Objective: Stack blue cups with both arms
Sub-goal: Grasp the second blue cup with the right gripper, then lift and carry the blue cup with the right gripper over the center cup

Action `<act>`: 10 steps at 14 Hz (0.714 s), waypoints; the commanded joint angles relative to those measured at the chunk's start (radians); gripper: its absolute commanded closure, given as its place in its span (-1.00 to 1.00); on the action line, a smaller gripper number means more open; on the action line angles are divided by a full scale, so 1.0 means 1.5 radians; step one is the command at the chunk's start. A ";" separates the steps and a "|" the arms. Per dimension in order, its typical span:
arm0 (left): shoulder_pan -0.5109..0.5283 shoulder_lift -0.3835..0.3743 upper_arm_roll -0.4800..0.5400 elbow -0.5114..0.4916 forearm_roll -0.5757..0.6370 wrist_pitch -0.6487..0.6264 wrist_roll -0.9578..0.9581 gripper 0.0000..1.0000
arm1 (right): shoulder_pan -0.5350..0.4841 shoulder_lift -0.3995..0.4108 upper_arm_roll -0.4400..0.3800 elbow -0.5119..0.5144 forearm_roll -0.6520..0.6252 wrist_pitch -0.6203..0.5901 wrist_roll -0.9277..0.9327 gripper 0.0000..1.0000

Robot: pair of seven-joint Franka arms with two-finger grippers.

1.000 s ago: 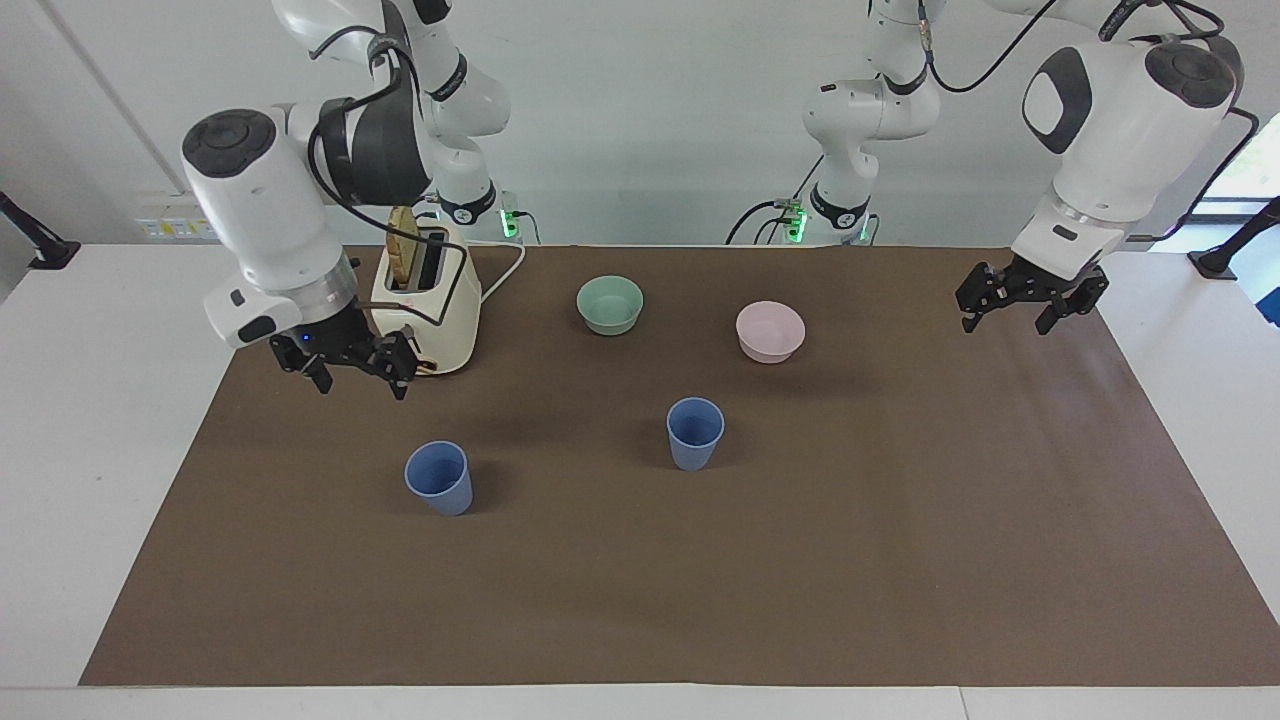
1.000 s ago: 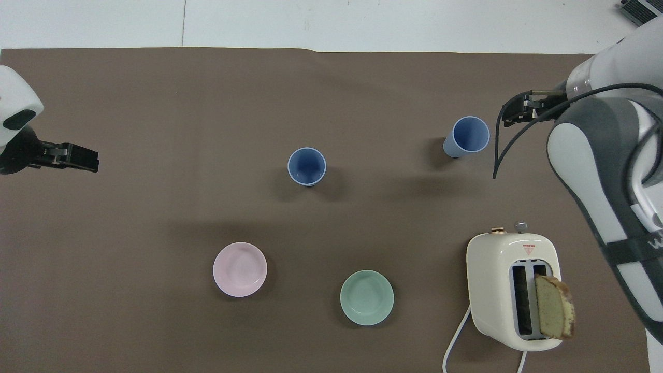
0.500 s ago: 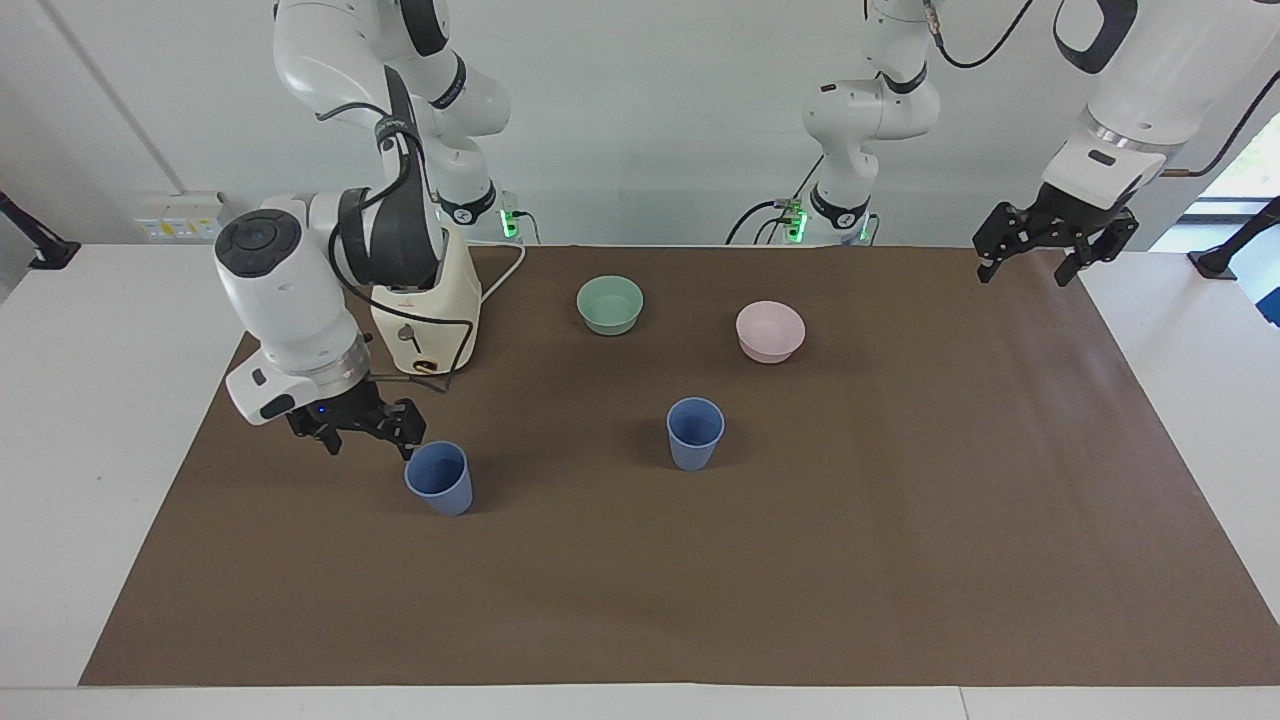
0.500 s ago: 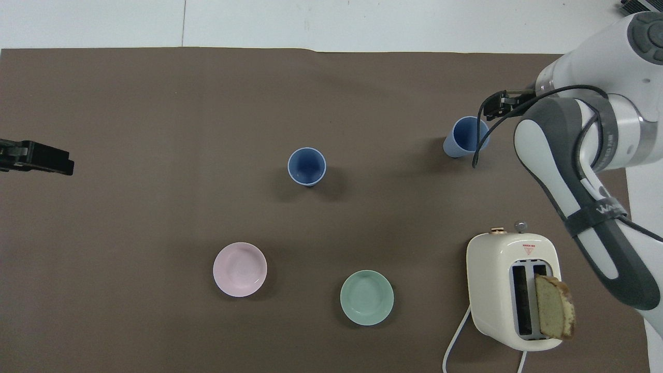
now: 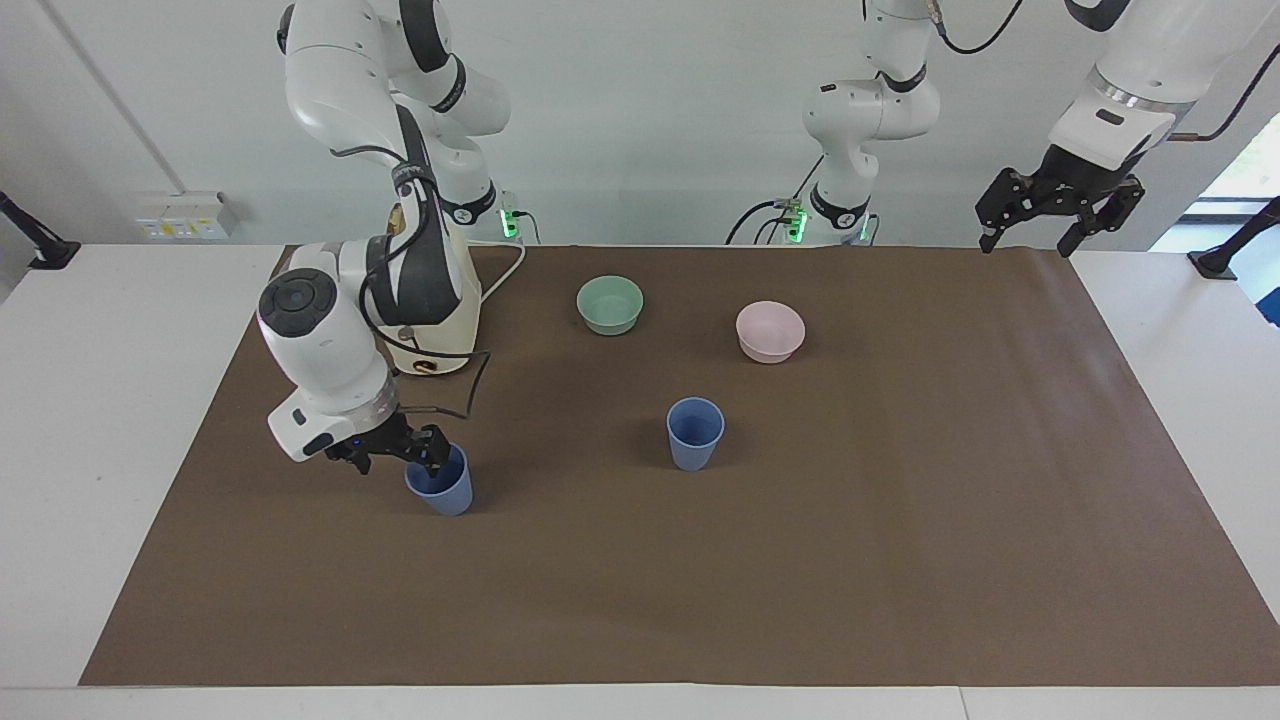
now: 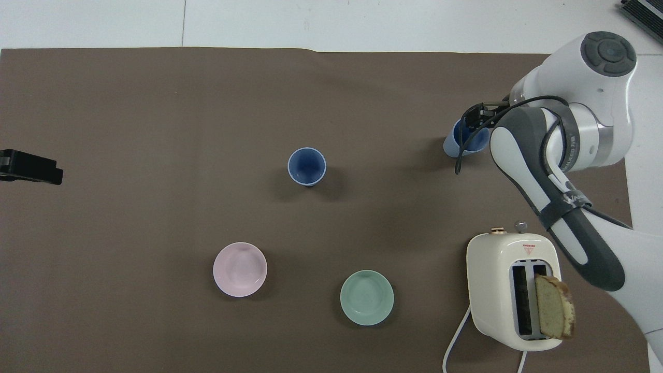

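Observation:
The robot's right gripper will next grab this blue cup by its rim (image 6: pixel 453 130). The right gripper will then put this cup into the other blue cup (image 6: pixel 306 166).
Two blue cups stand upright on the brown mat. One cup (image 5: pixel 695 432) is mid-table, also in the overhead view (image 6: pixel 306 166). The other cup (image 5: pixel 442 488) stands toward the right arm's end, partly covered by the arm in the overhead view (image 6: pixel 462 144). My right gripper (image 5: pixel 399 460) is open and low at this cup's rim, with one finger (image 5: pixel 433 460) at its mouth and the other outside it. It also shows in the overhead view (image 6: pixel 474 120). My left gripper (image 5: pixel 1030 240) is open and empty, raised over the mat's corner at the left arm's end. Only its tip (image 6: pixel 31 168) shows from overhead.
A cream toaster (image 6: pixel 513 290) holding a bread slice (image 6: pixel 554 313) stands near the right arm's base. A pale green bowl (image 5: pixel 610 304) and a pale pink bowl (image 5: pixel 770 331) sit nearer to the robots than the mid-table cup.
My right gripper has come down from higher up to the rim of the cup at its end. My left gripper has risen and drawn back toward its base. The cups have not moved.

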 commanded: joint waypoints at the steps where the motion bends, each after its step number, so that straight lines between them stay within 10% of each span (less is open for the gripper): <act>1: 0.007 -0.016 -0.004 -0.020 -0.009 -0.008 0.012 -1.00 | -0.004 -0.007 0.005 -0.027 -0.011 0.026 -0.012 -0.79; 3: 0.008 -0.024 -0.004 -0.032 -0.010 -0.005 0.011 -1.00 | -0.004 -0.008 0.006 -0.029 -0.010 0.024 -0.012 -0.44; 7: 0.009 -0.025 -0.004 -0.033 -0.020 -0.004 0.007 -1.00 | -0.005 -0.008 0.006 -0.024 -0.006 0.019 -0.017 0.92; 10: 0.009 -0.025 -0.004 -0.033 -0.025 -0.006 0.003 -1.00 | -0.005 -0.015 0.007 -0.019 -0.002 0.019 -0.017 1.00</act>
